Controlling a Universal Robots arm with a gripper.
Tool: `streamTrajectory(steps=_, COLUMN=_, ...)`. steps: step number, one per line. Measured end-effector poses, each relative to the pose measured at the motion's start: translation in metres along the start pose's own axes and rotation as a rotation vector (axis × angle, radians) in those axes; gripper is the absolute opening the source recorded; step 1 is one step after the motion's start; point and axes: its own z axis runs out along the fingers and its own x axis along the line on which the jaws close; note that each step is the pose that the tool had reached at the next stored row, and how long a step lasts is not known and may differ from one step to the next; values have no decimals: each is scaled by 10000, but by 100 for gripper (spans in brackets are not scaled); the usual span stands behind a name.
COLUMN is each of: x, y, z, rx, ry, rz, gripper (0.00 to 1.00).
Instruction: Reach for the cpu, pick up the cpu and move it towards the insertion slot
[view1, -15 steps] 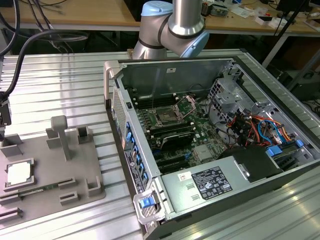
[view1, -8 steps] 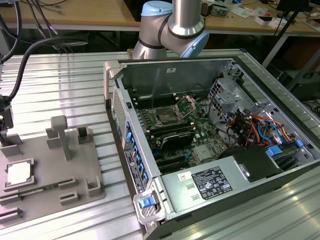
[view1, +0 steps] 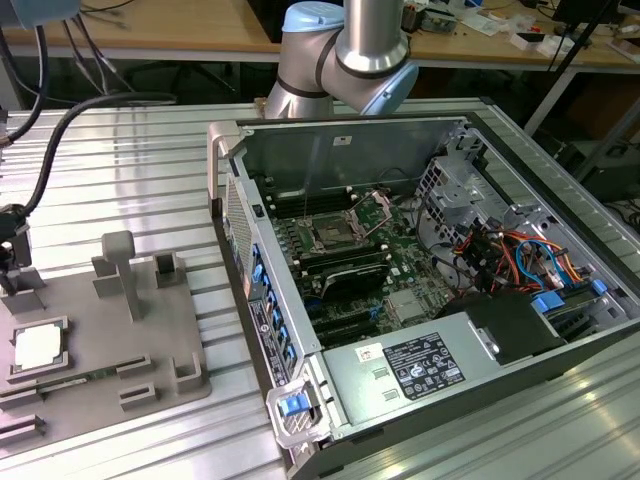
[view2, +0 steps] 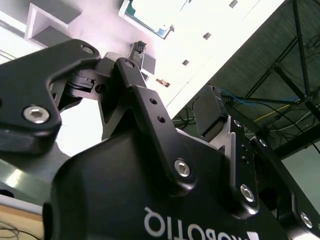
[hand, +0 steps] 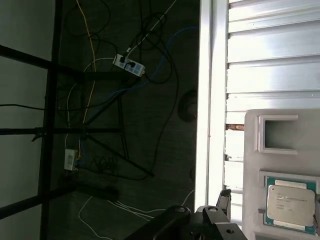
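I should next grab the cpu with my gripper by its side edges at the gaps in the holder's sides, because the holder's raised sides wrap around the cpu's corners.
The cpu (view1: 40, 345) is a whitish-silver square chip lying in a recess of the grey fixture plate (view1: 150, 340), at the exterior view's left. My gripper (view1: 12, 258) hangs at that view's far left edge, just above and beyond the cpu and apart from it. In the second wrist view the gripper (view2: 170, 85) stands open with nothing between its black fingers (view2: 209, 114), and the cpu (view2: 150, 12) lies past them. The first wrist view shows the cpu (hand: 290, 202) beside the gripper's black links (hand: 212, 222). The insertion slot (view1: 330, 235) sits on the green board inside the open computer case.
The open case (view1: 420, 270) fills the exterior view's right half, with a tall metal wall (view1: 240, 250) facing the fixture plate. Grey posts and blocks (view1: 125, 265) stand up on the plate. A thick black cable (view1: 70, 120) arcs over the ribbed metal table (view1: 130, 170).
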Motion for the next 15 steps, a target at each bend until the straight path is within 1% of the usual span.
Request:
streamTrajectory(steps=2, x=1, y=-39, z=41, rx=-6, ry=-2, rz=2, gripper=66)
streamTrajectory(steps=3, x=-1, y=-74, z=73, rx=-4, ry=-26, rz=1, gripper=66)
streamTrajectory(steps=5, x=-28, y=-87, z=99, rx=2, ry=-38, rz=1, gripper=66)
streamTrajectory(steps=8, x=-101, y=-99, z=147, rx=3, ry=-46, rz=4, gripper=66)
streamTrajectory(steps=10, x=-191, y=-112, z=174, rx=3, ry=-45, rz=2, gripper=66)
streamTrajectory(steps=15, x=-196, y=-112, z=182, rx=3, ry=-44, rz=3, gripper=66)
